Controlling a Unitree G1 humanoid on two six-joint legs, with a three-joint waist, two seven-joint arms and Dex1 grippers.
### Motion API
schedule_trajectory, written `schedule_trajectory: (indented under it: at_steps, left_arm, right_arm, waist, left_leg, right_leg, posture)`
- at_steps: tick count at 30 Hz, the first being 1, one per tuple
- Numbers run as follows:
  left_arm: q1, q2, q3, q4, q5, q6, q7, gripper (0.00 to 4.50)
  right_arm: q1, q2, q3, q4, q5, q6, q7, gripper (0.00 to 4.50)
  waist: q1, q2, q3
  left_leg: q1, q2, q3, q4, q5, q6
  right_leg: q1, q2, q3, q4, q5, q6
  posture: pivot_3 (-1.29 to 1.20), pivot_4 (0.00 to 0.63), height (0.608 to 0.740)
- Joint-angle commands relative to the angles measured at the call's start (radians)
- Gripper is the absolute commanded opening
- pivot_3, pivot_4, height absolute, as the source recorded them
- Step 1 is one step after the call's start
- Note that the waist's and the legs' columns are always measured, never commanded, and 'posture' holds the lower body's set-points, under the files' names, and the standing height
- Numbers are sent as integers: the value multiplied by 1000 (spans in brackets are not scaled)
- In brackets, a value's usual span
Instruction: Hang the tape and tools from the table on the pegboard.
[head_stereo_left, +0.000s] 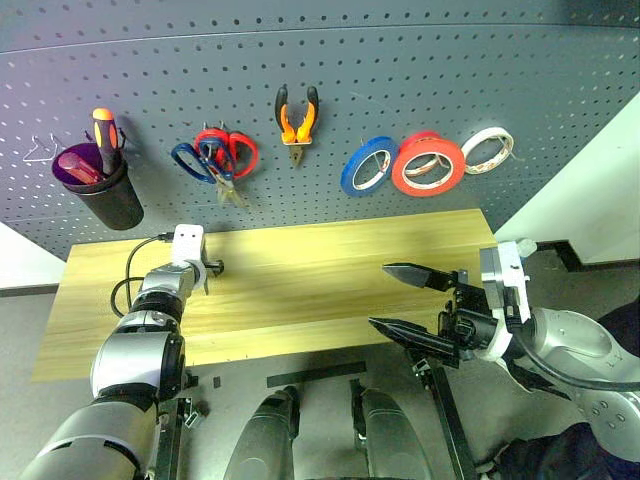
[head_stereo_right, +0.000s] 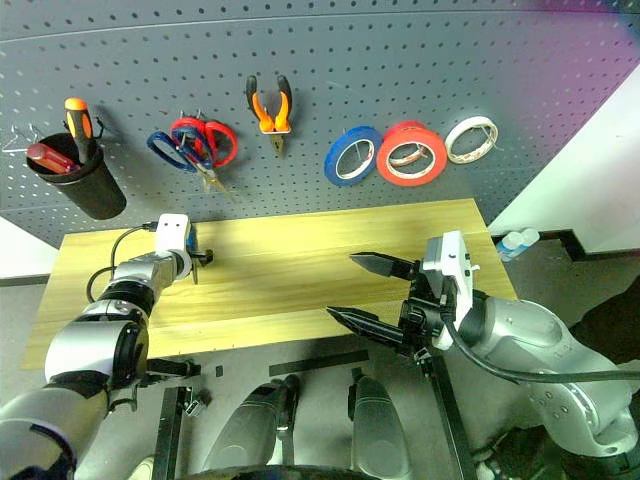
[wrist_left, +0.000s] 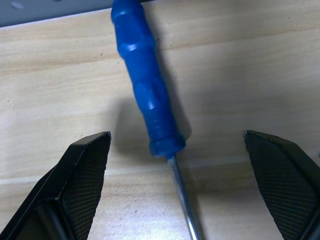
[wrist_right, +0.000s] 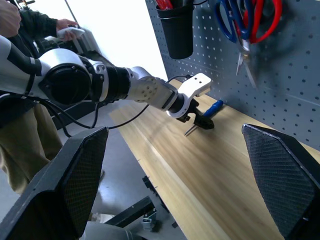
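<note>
The left gripper should close on the screwdriver now: its fingers are beside the blue handle's lower end (wrist_left: 166, 140), above the screwdriver's metal shaft (wrist_left: 183, 196), so they would hold the screwdriver.
The blue-handled screwdriver (wrist_left: 147, 100) lies flat on the wooden table (head_stereo_left: 330, 270) near its back left edge. My left gripper (wrist_left: 176, 136) is open just above it, one finger on each side of the handle's lower end, not touching. The right wrist view shows the same left gripper (wrist_right: 200, 120) over the screwdriver (wrist_right: 213, 107). On the pegboard (head_stereo_left: 400, 70) hang the red tape (head_stereo_left: 428, 163), the orange pliers (head_stereo_left: 297, 118) and the dark blue scissors (head_stereo_left: 192, 160). My right gripper (head_stereo_left: 400, 298) is open and empty above the table's front right.
A black cup (head_stereo_left: 108, 190) on the pegboard holds an orange and a red screwdriver. Red-handled scissors (head_stereo_left: 235, 148) hang with the blue ones. A blue roll (head_stereo_left: 367, 165) and a white roll (head_stereo_left: 487, 150) flank the red tape. A person (wrist_right: 20, 100) stands beyond the table's left end.
</note>
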Motion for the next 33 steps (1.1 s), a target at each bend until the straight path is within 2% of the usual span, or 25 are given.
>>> schedule_trajectory:
  at_steps: [1,4,13,19,24,27,33]
  left_arm:
    - [-2,-6,14,25,-4,-4,11,4283]
    - [-1,-6,22,30,-5,-8,12,3592]
    - [7,-5,36,29,-4,-9,20,609]
    - [22,12,34,2,-5,16,-7,540]
    - [100,36,10,-135,-5,99,-95,540]
    - [182,47,1,-284,-7,162,-135,540]
    - [434,78,-24,-748,-32,263,-230,540]
  right_arm:
    - [13,-11,-33,-52,33,-3,-14,4500]
    - [21,-16,-38,-57,43,-2,-25,4500]
    - [26,-21,-38,-58,52,-3,-43,4500]
    - [12,-17,-26,-49,43,-8,-44,4500]
    - [1,-19,-28,-33,30,-17,-31,4500]
    - [-13,-16,-21,-14,15,-25,-18,4500]
    - [-75,6,-4,43,-4,-51,19,4500]
  waist:
    - [-7,0,4]
    - [-10,0,9]
    - [-20,-1,14]
    - [-30,-1,15]
    - [-34,-1,15]
    - [-33,-1,15]
    - [-28,0,15]
  left_leg:
    - [0,0,0,0,0,0]
    - [0,0,0,0,0,0]
    - [0,0,1,-1,0,0]
    - [0,0,1,-2,0,0]
    - [-4,0,1,-2,-1,0]
    - [-6,0,1,-2,-1,1]
    - [-7,0,1,-2,-2,2]
  right_leg:
    - [0,0,0,0,0,0]
    - [0,0,0,0,0,0]
    - [-1,0,0,0,-1,1]
    - [-1,0,0,-1,-1,2]
    - [-5,0,0,-1,-1,2]
    - [-7,0,0,-1,-1,2]
    - [-8,-1,2,-2,-1,1]
  posture:
    - [-184,351,740]
    - [-190,353,740]
    - [-193,355,740]
    - [-189,348,740]
    - [-178,337,740]
    - [-162,324,740]
    - [-123,296,740]
